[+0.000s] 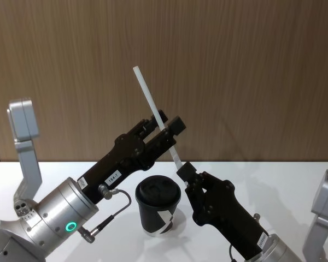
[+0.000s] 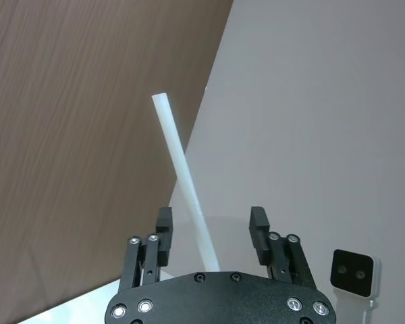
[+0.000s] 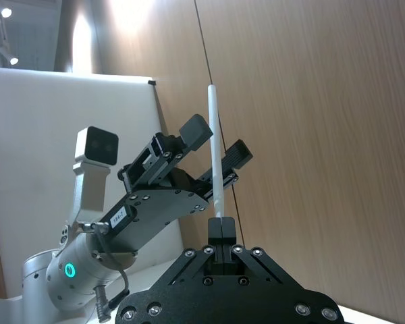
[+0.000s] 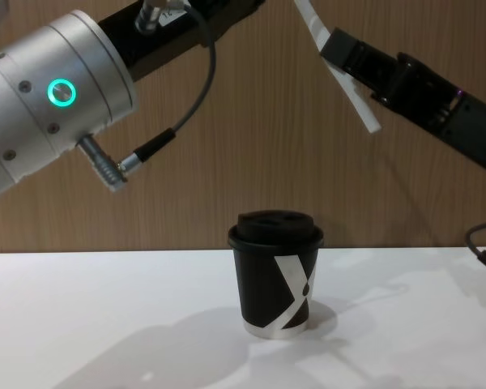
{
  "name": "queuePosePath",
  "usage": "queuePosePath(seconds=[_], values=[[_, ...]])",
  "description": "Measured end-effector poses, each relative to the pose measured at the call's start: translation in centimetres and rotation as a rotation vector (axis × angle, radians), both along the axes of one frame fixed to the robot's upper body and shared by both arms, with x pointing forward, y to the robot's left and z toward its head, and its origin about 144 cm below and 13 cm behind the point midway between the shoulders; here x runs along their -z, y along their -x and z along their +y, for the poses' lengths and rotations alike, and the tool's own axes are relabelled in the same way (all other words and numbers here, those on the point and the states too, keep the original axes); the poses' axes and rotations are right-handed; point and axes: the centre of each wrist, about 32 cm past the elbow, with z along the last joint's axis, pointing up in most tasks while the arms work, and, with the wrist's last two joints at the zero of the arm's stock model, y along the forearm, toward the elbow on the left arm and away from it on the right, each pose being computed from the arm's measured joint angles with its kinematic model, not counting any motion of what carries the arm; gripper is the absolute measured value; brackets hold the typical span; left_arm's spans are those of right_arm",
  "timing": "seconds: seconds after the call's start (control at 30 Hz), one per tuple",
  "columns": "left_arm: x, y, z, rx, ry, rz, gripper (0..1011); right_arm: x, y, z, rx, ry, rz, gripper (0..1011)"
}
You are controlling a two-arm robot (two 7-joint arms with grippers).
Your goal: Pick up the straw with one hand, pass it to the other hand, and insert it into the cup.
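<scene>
The left gripper next needs to grab the long straw by its middle (image 1: 161,124) to balance it, as the straw leans over from its clamped lower end (image 1: 178,163).
The white straw (image 1: 150,101) is held tilted in the air above the table, its top leaning left. My right gripper (image 1: 183,170), black on a silver arm, is shut on the straw's lower end (image 3: 214,135). My left gripper (image 1: 165,126), on the silver arm with the green ring light, is open with the straw's middle (image 2: 175,148) passing between its fingers (image 2: 164,233), closer to one of them. The black cup (image 1: 158,204) with its lid on stands upright on the white table (image 4: 105,308), below and between both grippers. In the chest view the straw (image 4: 358,101) pokes below the right gripper (image 4: 332,44), above the cup (image 4: 274,275).
A grey cable with a metal plug (image 4: 146,150) loops off the left arm's silver wrist (image 1: 65,215). A wood-panel wall (image 1: 235,65) stands right behind the table. Bare white table lies on both sides of the cup.
</scene>
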Motion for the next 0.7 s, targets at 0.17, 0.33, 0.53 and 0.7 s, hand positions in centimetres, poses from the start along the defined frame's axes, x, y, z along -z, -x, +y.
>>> queuePosePath(seconds=[0.17, 0.33, 0.53, 0.7], values=[[0.12, 0.36, -0.18, 0.003, 0.017, 0.002, 595, 0.0, 0.0, 0.0, 0.0, 0.0, 0.0, 1], [0.21, 0.46, -0.22, 0.003, 0.03, 0.002, 429, 0.0, 0.0, 0.0, 0.0, 0.0, 0.0, 1], [0.31, 0.42, -0.16, 0.0, 0.042, 0.001, 225, 0.0, 0.0, 0.0, 0.0, 0.0, 0.0, 1], [0.34, 0.35, -0.05, -0.009, 0.045, 0.002, 95, 0.0, 0.0, 0.01, 0.0, 0.0, 0.0, 1]])
